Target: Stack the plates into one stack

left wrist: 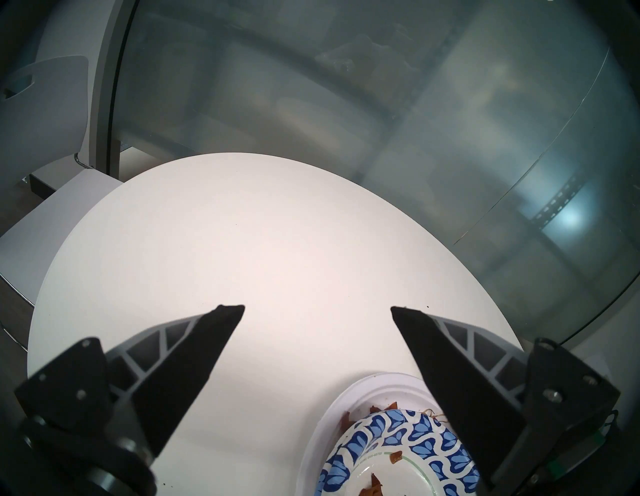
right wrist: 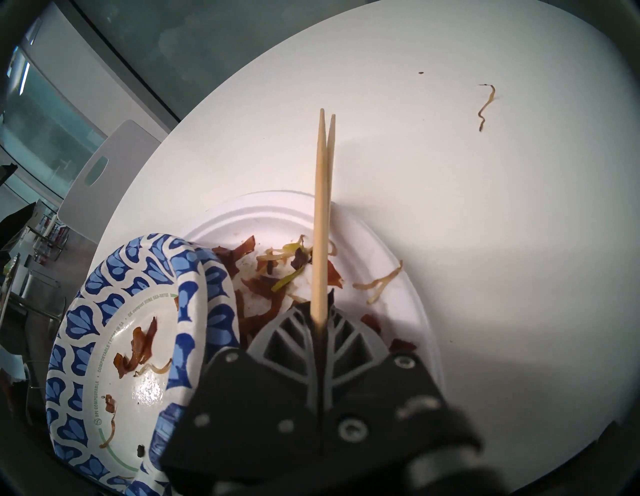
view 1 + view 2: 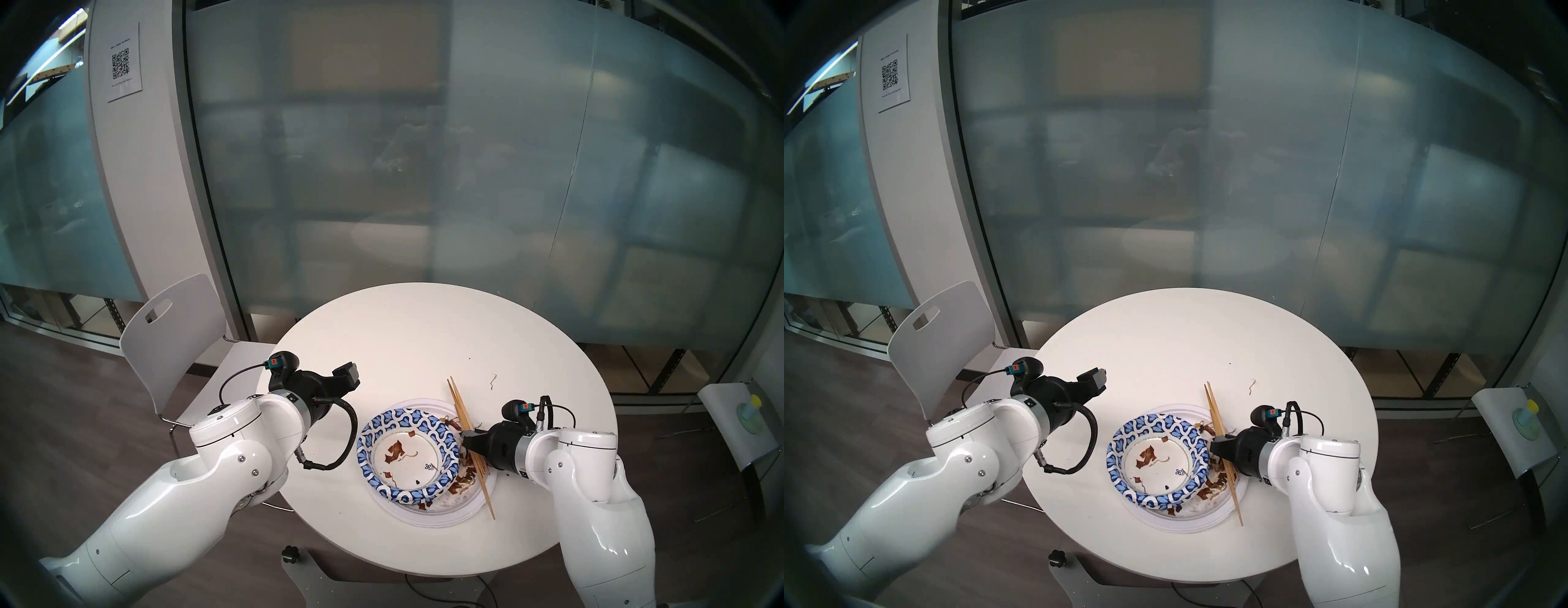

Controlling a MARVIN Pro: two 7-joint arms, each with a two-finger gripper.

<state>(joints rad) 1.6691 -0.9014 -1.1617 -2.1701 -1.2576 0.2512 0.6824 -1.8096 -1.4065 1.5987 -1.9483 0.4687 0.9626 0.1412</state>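
The chopsticks span the white plate from its far rim to its near rim and would rest there, so my right gripper opens now.
The stack sits at the front of the round white table [image 3: 403, 331]. A blue-patterned dish [image 3: 441, 429] holding food scraps lies on top of a wide white plate [image 3: 462, 505]. In the right wrist view the blue-patterned dish [image 2: 86, 311] sits off-centre on the white plate [image 2: 277, 214]. My right gripper [image 3: 466, 439] is shut on a bundle of wooden chopsticks [image 3: 460, 407] at mid-length, over the plate's right side. My left gripper [image 3: 347, 373] is open and empty, above the table left of the stack.
A white chair [image 3: 169, 322] stands at the table's left, close to my left arm. A frosted glass wall runs behind the table. A noodle scrap [image 3: 492, 381] lies on the table beyond the chopsticks. A grey chair [image 3: 738, 429] is on the floor at the right.
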